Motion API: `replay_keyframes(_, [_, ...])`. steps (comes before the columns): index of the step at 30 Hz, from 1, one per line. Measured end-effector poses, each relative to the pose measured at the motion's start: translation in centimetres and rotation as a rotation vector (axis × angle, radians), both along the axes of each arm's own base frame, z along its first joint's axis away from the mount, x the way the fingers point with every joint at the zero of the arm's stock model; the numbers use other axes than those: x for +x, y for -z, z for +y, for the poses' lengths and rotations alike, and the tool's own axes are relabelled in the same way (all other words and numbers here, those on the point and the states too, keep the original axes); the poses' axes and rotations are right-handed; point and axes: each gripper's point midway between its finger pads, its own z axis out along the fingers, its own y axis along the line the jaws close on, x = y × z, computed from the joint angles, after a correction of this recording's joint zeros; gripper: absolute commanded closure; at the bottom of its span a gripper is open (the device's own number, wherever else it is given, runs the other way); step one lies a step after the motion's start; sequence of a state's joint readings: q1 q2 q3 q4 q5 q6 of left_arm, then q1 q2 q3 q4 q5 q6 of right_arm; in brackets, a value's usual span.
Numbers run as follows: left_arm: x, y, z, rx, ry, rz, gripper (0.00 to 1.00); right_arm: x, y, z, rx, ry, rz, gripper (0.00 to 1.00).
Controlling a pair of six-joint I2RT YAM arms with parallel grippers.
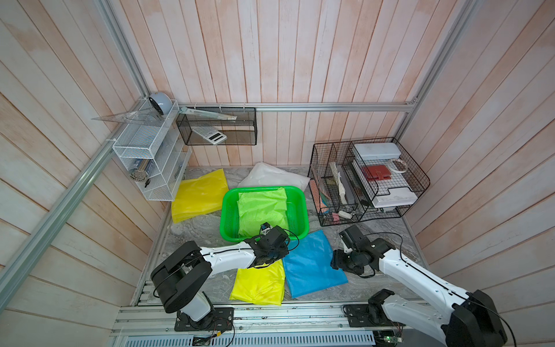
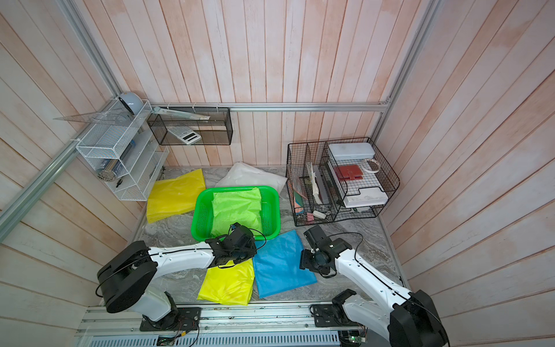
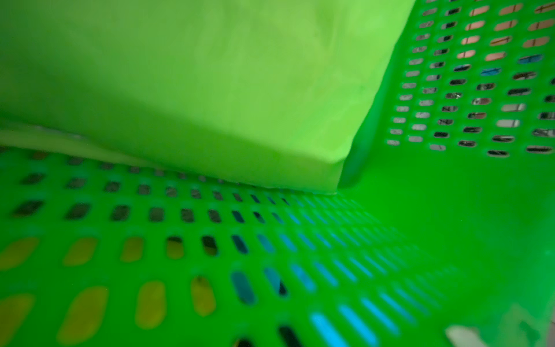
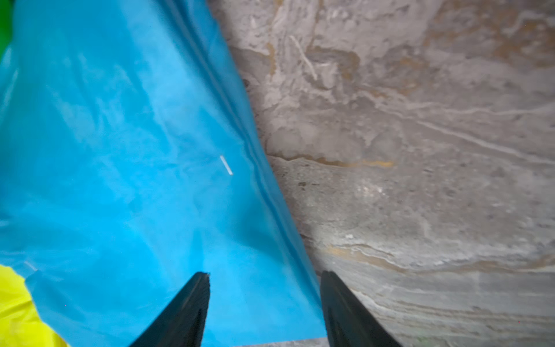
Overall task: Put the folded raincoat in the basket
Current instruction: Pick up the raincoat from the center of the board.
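I will grab the blue raincoat's near outer corner with my right gripper to lay it flat in the basket, and I will leave its opposite edge for my left gripper.
The green basket stands mid-table in both top views. A lime-green folded raincoat lies inside it, and its corner rests against the perforated near wall in the left wrist view. My left gripper is outside the basket's near wall, over the yellow and blue raincoats in front. It is shut; its fingers are hidden, so I cannot tell if it holds anything. My right gripper is open and empty, low over the right edge of a blue folded raincoat.
Folded yellow raincoats lie near the front and at the back left, a white one behind the basket. A black wire organiser stands at the right. A white mesh shelf and a black mesh box hang on the walls.
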State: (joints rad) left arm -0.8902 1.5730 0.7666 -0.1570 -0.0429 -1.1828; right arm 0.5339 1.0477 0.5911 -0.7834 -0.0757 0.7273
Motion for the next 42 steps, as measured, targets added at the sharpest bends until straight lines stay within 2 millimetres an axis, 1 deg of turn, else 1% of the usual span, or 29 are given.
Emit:
replay_keyframes(5, [0.0,0.3,0.5,0.025,-0.013,0.003,1.00,-0.5,0.3,-0.9,-0.032,0.049,0.019,0.34])
replay_keyframes(9, [0.0,0.3,0.6,0.028,-0.015,0.002,1.00,-2.0,1.7,-1.1,-0.021,0.059,0.080,0.35])
replay_keyframes(14, [0.0,0.3,0.6,0.029,-0.016,0.002,1.00,-3.9,3.0,-0.8,0.013,0.045,0.158,0.37])
replay_keyframes(18, [0.0,0.3,0.7,0.032,-0.017,0.002,1.00,-4.2,3.2,-0.1,0.053,0.036,0.187,0.42])
replay_keyframes(20, [0.0,0.4,0.7,0.033,-0.017,0.002,1.00,-4.2,3.2,0.4,0.087,0.036,0.195,0.46])
replay_keyframes(24, [0.1,0.5,0.8,0.040,-0.021,-0.001,1.00,-4.3,3.2,1.4,0.154,0.035,0.202,0.59])
replay_keyframes(30, [0.2,0.6,0.8,0.046,-0.021,-0.007,1.00,-4.3,3.4,1.4,0.194,0.062,0.204,0.80])
replay_keyframes(36, [0.2,0.6,0.8,0.056,-0.010,-0.007,1.00,-4.4,3.2,1.2,0.200,0.071,0.198,0.91])
replay_keyframes(38, [0.3,0.6,0.6,0.064,-0.002,-0.004,1.00,-4.4,2.8,1.2,0.202,0.070,0.192,0.94])
replay_keyframes(40, [0.3,0.6,0.6,0.077,0.007,0.002,1.00,-4.3,2.1,1.1,0.203,0.065,0.181,1.00])
replay_keyframes(42, [0.3,0.5,0.5,0.087,0.013,0.005,1.00,-4.2,1.3,1.1,0.205,0.066,0.165,1.00])
